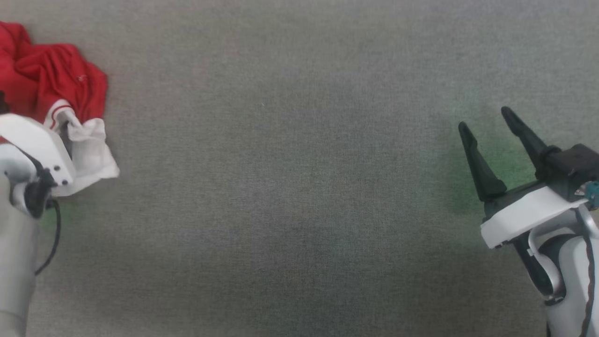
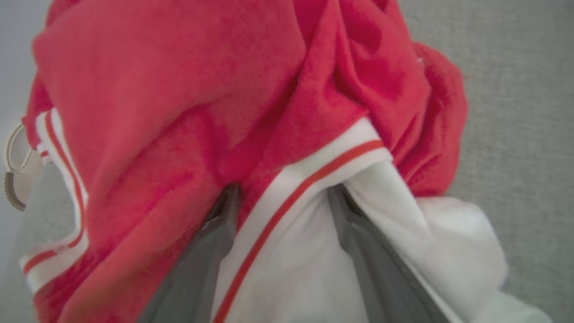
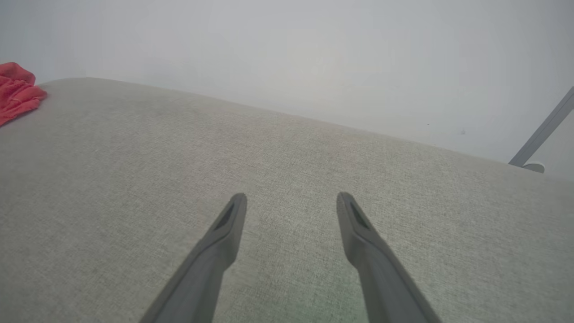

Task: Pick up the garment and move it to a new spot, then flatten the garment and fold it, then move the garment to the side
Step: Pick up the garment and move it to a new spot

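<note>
I will next grab the garment by its white sleeve's red-striped trim (image 1: 59, 107) with my left gripper, so that I can carry the garment to a new spot.
The garment (image 1: 51, 79) lies crumpled at the far left of the grey cloth-covered surface, red body up, with a white sleeve (image 1: 91, 150) spilling toward me. My left gripper (image 2: 282, 193) is pushed into it: both fingers stand spread apart, and the white sleeve and its red-striped trim (image 2: 314, 172) sit between and over their tips. In the head view the white wrist housing (image 1: 37, 145) covers those fingers. My right gripper (image 1: 484, 118) hovers open and bare at the far right, well away from the shirt. From the right wrist, the garment (image 3: 18, 92) is a red lump far left beyond my gripper (image 3: 291, 195).
The grey fabric surface (image 1: 290, 187) stretches wide between the two arms. Its far edge (image 3: 287, 114) meets a pale wall. A grey slanted rod (image 3: 542, 130) stands beyond the right end. A pale ring-shaped piece (image 2: 13, 166) shows beside the shirt.
</note>
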